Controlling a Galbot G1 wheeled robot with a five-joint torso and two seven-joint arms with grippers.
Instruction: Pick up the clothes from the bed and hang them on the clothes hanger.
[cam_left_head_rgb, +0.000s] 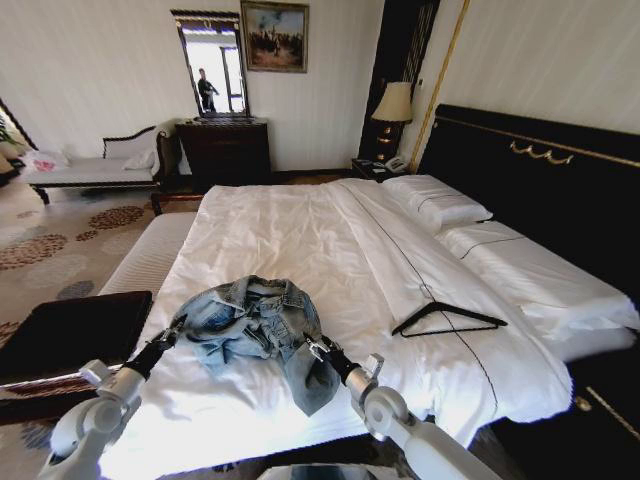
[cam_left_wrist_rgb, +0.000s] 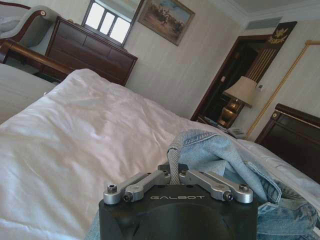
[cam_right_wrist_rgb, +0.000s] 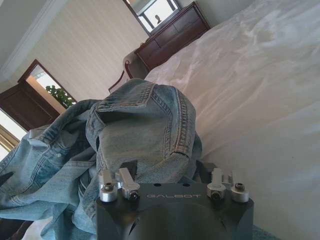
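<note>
I need to grip the jacket by its shoulder edge (cam_left_head_rgb: 306, 334) with my right gripper next. Then the crumpled denim jacket can be spread for the clothes hanger (cam_left_head_rgb: 445, 320).
The clothes, a crumpled light-blue denim jacket (cam_left_head_rgb: 255, 322), lie on the white bed (cam_left_head_rgb: 300, 225) near its foot. My left gripper (cam_left_head_rgb: 176, 330) is at the jacket's left edge, shut on a fold of denim (cam_left_wrist_rgb: 172, 155), as the left wrist view shows. My right gripper (cam_left_head_rgb: 318, 348) is at the jacket's right side. In the right wrist view its fingers (cam_right_wrist_rgb: 128, 176) stand apart, with a hump of the jacket (cam_right_wrist_rgb: 145, 125) between and beyond them. The black clothes hanger (cam_left_head_rgb: 445, 320) lies flat on the sheet to the jacket's right, apart from it.
White pillows (cam_left_head_rgb: 440, 205) lean at the tall black headboard (cam_left_head_rgb: 540, 170) on the right. A dark bench (cam_left_head_rgb: 70, 330) stands left of the bed's foot. A dark dresser (cam_left_head_rgb: 225, 150), a white chaise (cam_left_head_rgb: 95, 165) and a bedside lamp (cam_left_head_rgb: 393, 105) line the far wall.
</note>
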